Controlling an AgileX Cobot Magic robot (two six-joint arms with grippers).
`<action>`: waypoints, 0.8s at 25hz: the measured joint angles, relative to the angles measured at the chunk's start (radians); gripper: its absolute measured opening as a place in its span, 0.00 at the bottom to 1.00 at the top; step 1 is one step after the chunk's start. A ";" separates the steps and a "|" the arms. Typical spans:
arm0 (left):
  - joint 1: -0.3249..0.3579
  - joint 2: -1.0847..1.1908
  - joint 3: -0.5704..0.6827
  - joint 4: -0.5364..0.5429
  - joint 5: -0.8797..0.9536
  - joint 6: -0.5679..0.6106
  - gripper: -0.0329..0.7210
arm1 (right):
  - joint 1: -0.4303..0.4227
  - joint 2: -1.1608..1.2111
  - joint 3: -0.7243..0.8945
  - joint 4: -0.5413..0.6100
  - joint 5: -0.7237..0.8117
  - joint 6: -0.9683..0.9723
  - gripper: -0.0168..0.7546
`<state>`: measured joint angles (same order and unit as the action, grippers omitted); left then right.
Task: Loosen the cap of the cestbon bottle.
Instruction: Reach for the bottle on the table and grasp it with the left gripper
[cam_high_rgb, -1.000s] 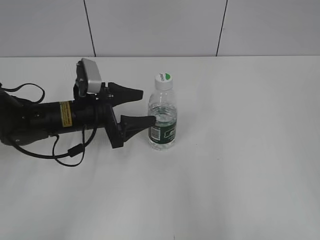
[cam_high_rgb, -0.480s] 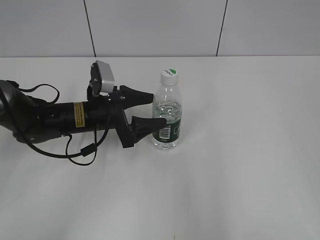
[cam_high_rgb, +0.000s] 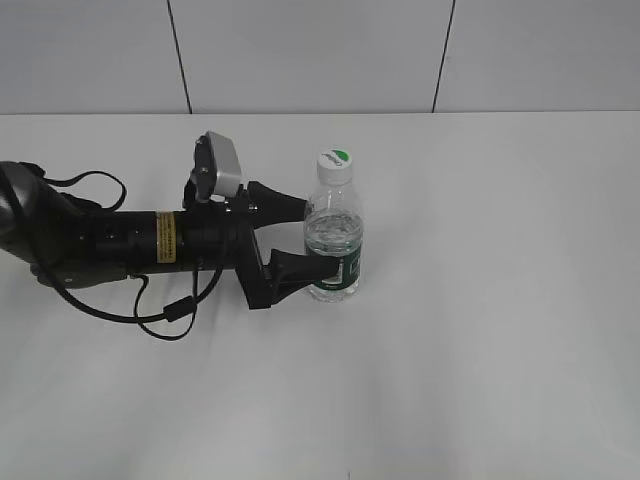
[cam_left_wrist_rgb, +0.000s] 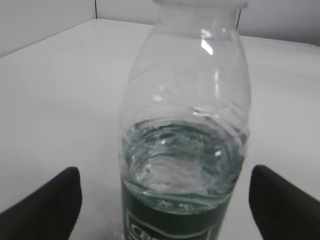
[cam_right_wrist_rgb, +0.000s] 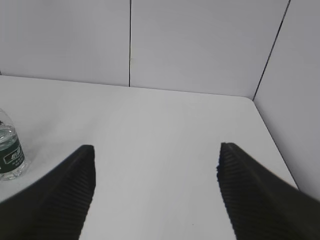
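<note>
The robot's left gripper needs to hold the cestbon bottle by its labelled lower body (cam_high_rgb: 334, 258) (cam_left_wrist_rgb: 181, 200), so that the cap stays free to loosen.
The cestbon bottle (cam_high_rgb: 336, 232) stands upright on the white table, clear with a dark green label band and partly filled with water. Its white cap (cam_high_rgb: 335, 159) with a green mark sits on the neck. My left gripper (cam_high_rgb: 306, 237) lies low and horizontal, open, one finger on each side of the bottle's lower body. In the left wrist view the bottle (cam_left_wrist_rgb: 185, 140) fills the middle, with gaps between it and both black fingertips (cam_left_wrist_rgb: 55, 205); the cap is cut off above. My right gripper (cam_right_wrist_rgb: 156, 146) is open and empty, with the bottle (cam_right_wrist_rgb: 10, 150) far to its left.
The white table (cam_high_rgb: 500, 300) runs to a grey panelled wall behind. The left arm's black cable (cam_high_rgb: 160, 320) loops on the table beneath the arm. The right wrist view shows the table's far right corner (cam_right_wrist_rgb: 247, 98) against the wall.
The left arm slid right, its fingers now reaching round both sides of the bottle. The bottle shifted slightly right early on. The right gripper is unchanged.
</note>
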<state>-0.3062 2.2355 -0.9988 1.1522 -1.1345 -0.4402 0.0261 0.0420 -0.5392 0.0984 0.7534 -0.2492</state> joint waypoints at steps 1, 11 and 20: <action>-0.004 0.000 0.000 0.000 0.001 0.000 0.86 | 0.000 0.000 0.000 0.000 0.000 0.000 0.78; -0.057 0.000 0.000 -0.084 0.062 0.000 0.83 | 0.000 0.001 0.000 0.000 0.000 0.000 0.78; -0.070 0.046 -0.001 -0.121 0.061 -0.001 0.82 | 0.000 0.001 0.000 0.000 0.000 0.000 0.78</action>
<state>-0.3759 2.2817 -0.9997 1.0316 -1.0735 -0.4411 0.0261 0.0431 -0.5392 0.0984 0.7534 -0.2492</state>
